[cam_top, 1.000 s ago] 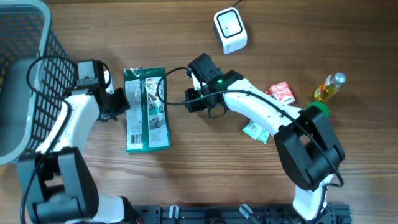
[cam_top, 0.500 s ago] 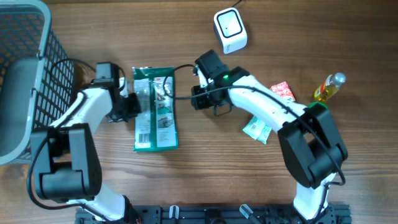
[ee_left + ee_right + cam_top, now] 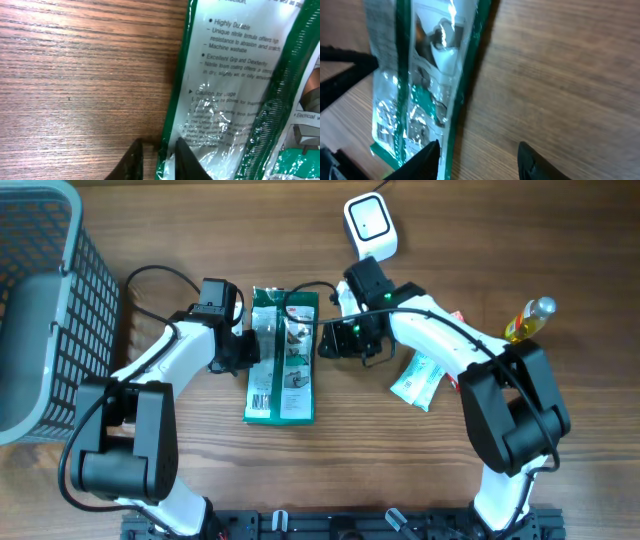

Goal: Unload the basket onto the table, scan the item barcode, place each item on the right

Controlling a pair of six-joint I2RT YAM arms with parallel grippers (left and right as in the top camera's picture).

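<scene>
Next, my right gripper grabs the package (image 3: 283,355) by its green edge away from the barcode patch to scan it, leaving the patch uncovered.
The item is a flat green and clear package (image 3: 283,355) lying on the wooden table, with a white barcode patch (image 3: 262,399) near its lower left corner. My left gripper (image 3: 243,350) is shut on the package's left edge. In the left wrist view the green edge (image 3: 167,150) sits between the dark fingers (image 3: 187,162). My right gripper (image 3: 335,340) stands open at the package's right edge. One of its fingertips (image 3: 431,152) is over the package (image 3: 420,75), the other over bare wood. The white scanner (image 3: 370,227) sits just beyond the package, at the back.
A grey mesh basket (image 3: 40,310) fills the left side. A yellow bottle (image 3: 528,320), a red packet (image 3: 455,328) and a green and white sachet (image 3: 418,380) lie to the right, near the right arm. A black cable (image 3: 150,275) loops behind the left arm.
The left gripper has dragged the package to the right, closer to the scanner. The right gripper has moved right along the package's right edge, and its jaws stand slightly wider.
</scene>
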